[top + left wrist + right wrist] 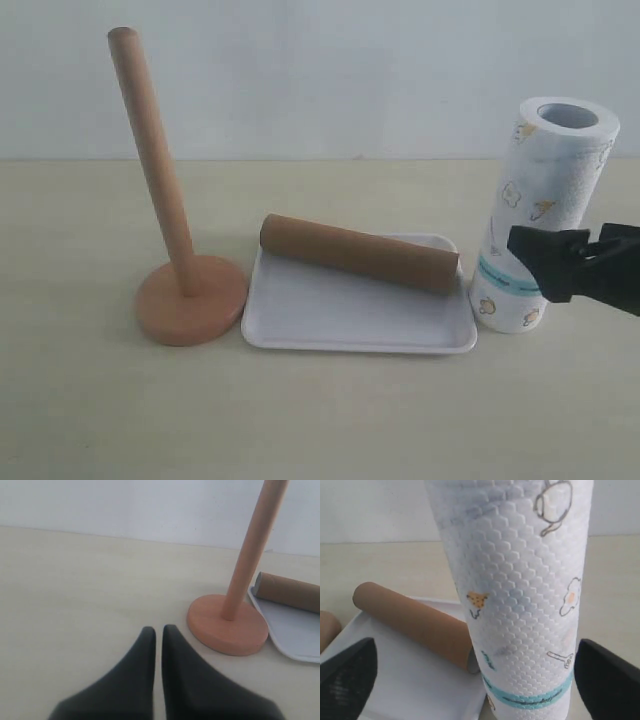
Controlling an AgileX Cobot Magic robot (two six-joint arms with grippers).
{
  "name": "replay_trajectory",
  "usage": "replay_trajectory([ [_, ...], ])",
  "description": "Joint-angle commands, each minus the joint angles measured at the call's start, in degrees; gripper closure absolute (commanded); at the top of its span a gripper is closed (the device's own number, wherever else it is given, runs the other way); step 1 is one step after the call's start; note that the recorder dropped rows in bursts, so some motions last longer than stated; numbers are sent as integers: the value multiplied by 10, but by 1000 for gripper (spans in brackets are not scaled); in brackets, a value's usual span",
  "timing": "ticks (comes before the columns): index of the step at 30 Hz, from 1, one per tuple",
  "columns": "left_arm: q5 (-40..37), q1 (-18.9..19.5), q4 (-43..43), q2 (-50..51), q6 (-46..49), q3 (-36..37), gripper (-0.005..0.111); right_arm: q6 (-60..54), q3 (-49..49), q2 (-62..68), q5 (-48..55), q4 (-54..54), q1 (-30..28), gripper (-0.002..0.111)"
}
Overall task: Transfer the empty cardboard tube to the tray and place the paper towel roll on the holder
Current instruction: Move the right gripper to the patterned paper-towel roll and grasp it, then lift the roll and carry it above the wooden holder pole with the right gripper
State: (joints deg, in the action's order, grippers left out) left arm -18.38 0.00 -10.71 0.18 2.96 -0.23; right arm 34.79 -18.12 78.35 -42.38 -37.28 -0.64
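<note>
The paper towel roll needs to go on the holder [160, 170]. My right gripper needs to grab the roll by its printed side just above the roll's teal band for that.
The empty cardboard tube [360, 255] lies slantwise across the back of the white tray [340, 322]. The wooden holder [160, 170] stands bare just left of the tray. At the tray's right end the paper towel roll [545, 190] stands upright, teal band low. My right gripper [560, 262] is open, level with the roll's lower part. In the right wrist view the roll [520, 580] fills only the right half of the space between that gripper's [477, 680] wide-spread fingers [610, 680], with the tube [415, 622] and tray [410, 680] beside it. My left gripper [158, 630] is shut on nothing, low over the table short of the holder [227, 625].
A pale wall runs along the back of the beige table [80, 400]. The holder's pole rises taller than the roll. The tray's rim nearly touches the holder's base and the roll.
</note>
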Motion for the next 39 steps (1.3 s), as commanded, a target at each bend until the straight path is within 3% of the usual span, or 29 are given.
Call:
replay_trajectory([
  [1,3,0,-4,-2,-4,2,103,-21,-4,1,-12,-4,1,4],
  [9,3,0,-4,-2,-4,2,103,-87,-8,14,-34,38,1,4],
  [19,3,0,-4,-2,-4,2,103,-110,-55,125,-101,39,1,4],
  [39,3,0,-4,-2,-4,2,103,-140,-123,231,-95,62,1,4],
])
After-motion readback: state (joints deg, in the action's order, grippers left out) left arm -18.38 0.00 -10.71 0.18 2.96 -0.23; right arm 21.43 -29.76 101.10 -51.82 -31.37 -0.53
